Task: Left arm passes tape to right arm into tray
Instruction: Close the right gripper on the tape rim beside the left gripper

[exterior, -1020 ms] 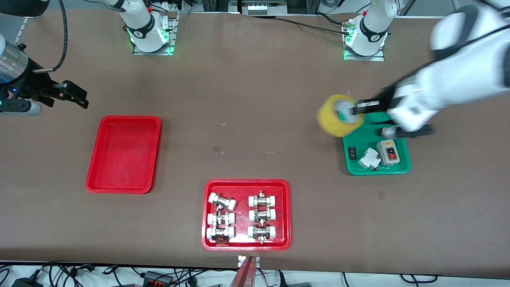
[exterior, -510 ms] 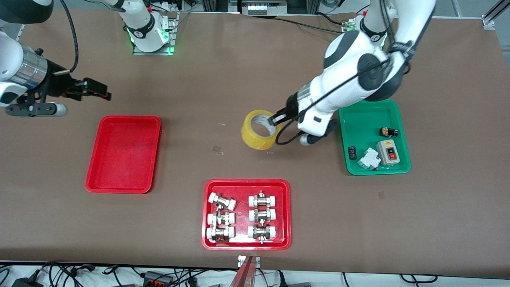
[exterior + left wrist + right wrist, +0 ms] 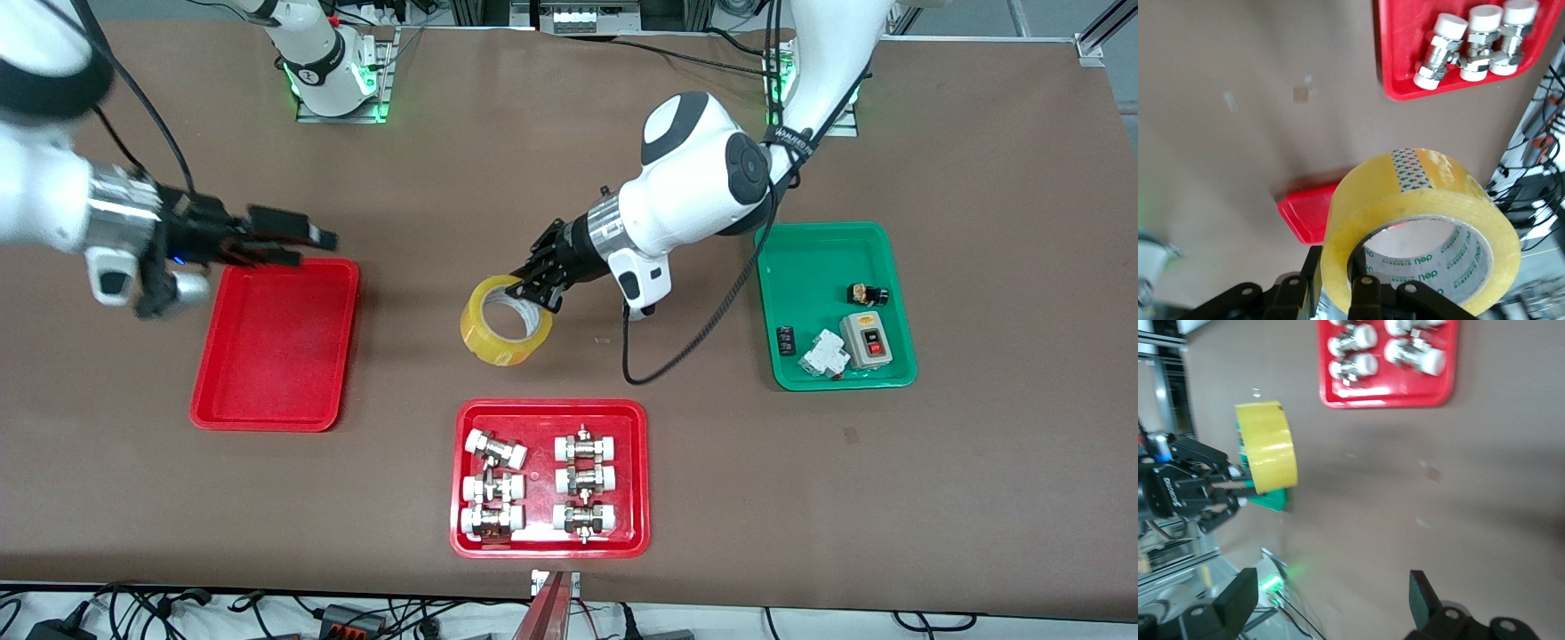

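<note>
My right gripper is to take the tape over to the plain red tray (image 3: 276, 347), so it needs to grab the tape by the flat sides of its ring (image 3: 474, 326) next.
The tape (image 3: 500, 342), a wide yellowish roll with a white core, hangs over the middle of the table. My left gripper (image 3: 538, 286) is shut on its wall. In the left wrist view one finger sits inside the core and the other outside the tape (image 3: 1425, 223), with the left gripper (image 3: 1338, 280) clamped on the wall. My right gripper (image 3: 311, 249) is open and holds nothing. It hovers over the edge of the plain red tray (image 3: 276, 347) that lies nearest the arms' bases. The right wrist view shows the right gripper (image 3: 1331, 600) open, with the tape (image 3: 1268, 447) farther off.
A red tray of white-capped metal fittings (image 3: 551, 409) lies nearer the front camera than the tape. A green tray (image 3: 818, 267) with small electrical parts lies toward the left arm's end. The left arm's cable loops down onto the table beside it.
The left arm has swung the tape from over the green tray to the table's middle. The right gripper has moved from the table's end to over the plain red tray's edge.
</note>
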You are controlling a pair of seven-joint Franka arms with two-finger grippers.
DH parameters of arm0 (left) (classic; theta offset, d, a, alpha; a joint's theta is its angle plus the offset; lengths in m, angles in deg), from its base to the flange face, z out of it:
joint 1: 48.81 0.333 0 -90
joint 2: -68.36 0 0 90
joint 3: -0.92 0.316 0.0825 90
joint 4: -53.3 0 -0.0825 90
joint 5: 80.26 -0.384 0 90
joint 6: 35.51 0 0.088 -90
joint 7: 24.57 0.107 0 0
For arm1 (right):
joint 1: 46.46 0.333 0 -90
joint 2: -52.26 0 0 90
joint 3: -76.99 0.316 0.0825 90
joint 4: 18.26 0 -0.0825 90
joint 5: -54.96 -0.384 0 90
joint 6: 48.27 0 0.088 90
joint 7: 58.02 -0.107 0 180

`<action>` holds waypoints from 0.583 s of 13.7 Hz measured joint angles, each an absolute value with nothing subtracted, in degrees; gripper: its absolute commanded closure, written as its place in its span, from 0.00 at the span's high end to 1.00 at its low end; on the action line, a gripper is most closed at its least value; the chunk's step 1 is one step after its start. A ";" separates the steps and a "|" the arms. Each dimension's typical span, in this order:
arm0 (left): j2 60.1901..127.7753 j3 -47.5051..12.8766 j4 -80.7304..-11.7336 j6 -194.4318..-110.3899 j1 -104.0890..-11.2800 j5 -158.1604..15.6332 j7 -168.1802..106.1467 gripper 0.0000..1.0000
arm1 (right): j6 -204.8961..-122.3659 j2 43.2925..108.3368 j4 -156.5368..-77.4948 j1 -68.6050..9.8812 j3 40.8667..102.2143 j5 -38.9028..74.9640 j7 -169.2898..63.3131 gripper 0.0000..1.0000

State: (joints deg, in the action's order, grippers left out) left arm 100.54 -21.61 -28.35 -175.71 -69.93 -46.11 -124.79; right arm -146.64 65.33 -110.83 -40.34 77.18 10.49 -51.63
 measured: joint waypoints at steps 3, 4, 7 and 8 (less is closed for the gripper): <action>102.62 -21.60 -25.86 -176.93 -70.13 -42.05 -131.59 0.03 | -153.99 70.94 -110.27 -36.99 77.30 1.85 -46.11 1.00; 102.95 -21.59 -25.77 -178.54 -70.35 -40.79 -132.36 0.03 | -155.77 72.49 -109.47 -35.84 77.32 0.57 -45.59 1.00; 103.65 -21.61 -25.74 -180.76 -71.62 -39.70 -133.50 0.04 | -160.88 75.76 -107.35 -32.60 77.42 -0.31 -45.42 1.00; 103.77 -21.60 -25.73 -180.88 -71.80 -39.70 -133.57 0.04 | -162.45 76.32 -107.20 -31.64 77.44 -0.68 -45.36 1.00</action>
